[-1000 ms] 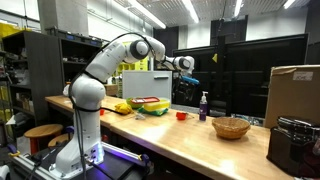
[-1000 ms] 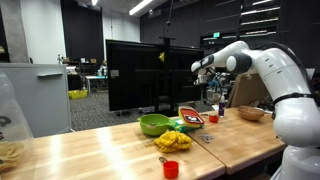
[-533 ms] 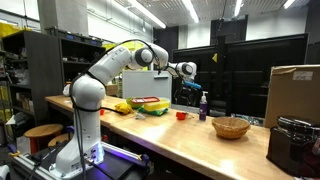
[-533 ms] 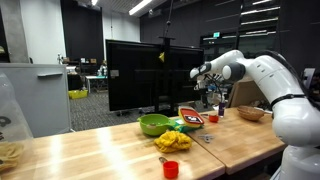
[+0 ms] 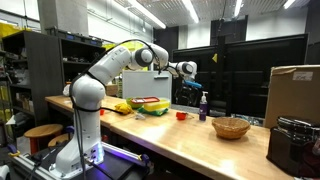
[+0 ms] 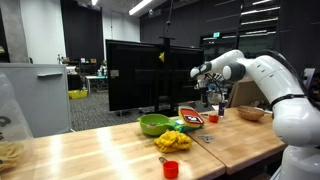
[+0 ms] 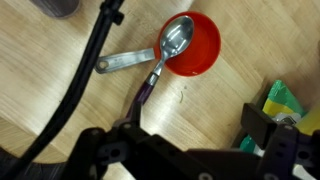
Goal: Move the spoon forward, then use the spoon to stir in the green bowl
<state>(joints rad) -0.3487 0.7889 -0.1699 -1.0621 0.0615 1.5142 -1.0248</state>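
Note:
My gripper takes hold of the spoon [image 7: 172, 50] by its purple handle next, which leaves the spoon's metal bowl free to stir.
In the wrist view the spoon [image 7: 172, 50] has a shiny metal bowl resting on the rim of a small red cup [image 7: 198, 45]. Its purple handle slants down to the wooden table. My gripper [image 7: 195, 125] hangs high above it, open, with bare wood between its fingers [image 7: 262, 124]. Both exterior views show the gripper [image 5: 183, 101] [image 6: 203, 72] well above the table. The green bowl [image 6: 153, 124] sits on the table further along, away from the cup [image 6: 213, 118]. The spoon is small in the exterior views, its thin handle sticking out from the red cup near the purple bottle.
The red cup has a flat metal handle, and a black cable [image 7: 80, 90] crosses the wrist view. A tan woven basket [image 5: 231, 127], purple bottle [image 5: 203, 105], cardboard box [image 5: 295, 90], yellow items [image 6: 175, 140] and an orange cup [image 6: 170, 168] share the table.
A second ago the arm shifted, carrying the gripper a little lower and outward; over the last half second it has moved only slowly. The jaws stayed open.

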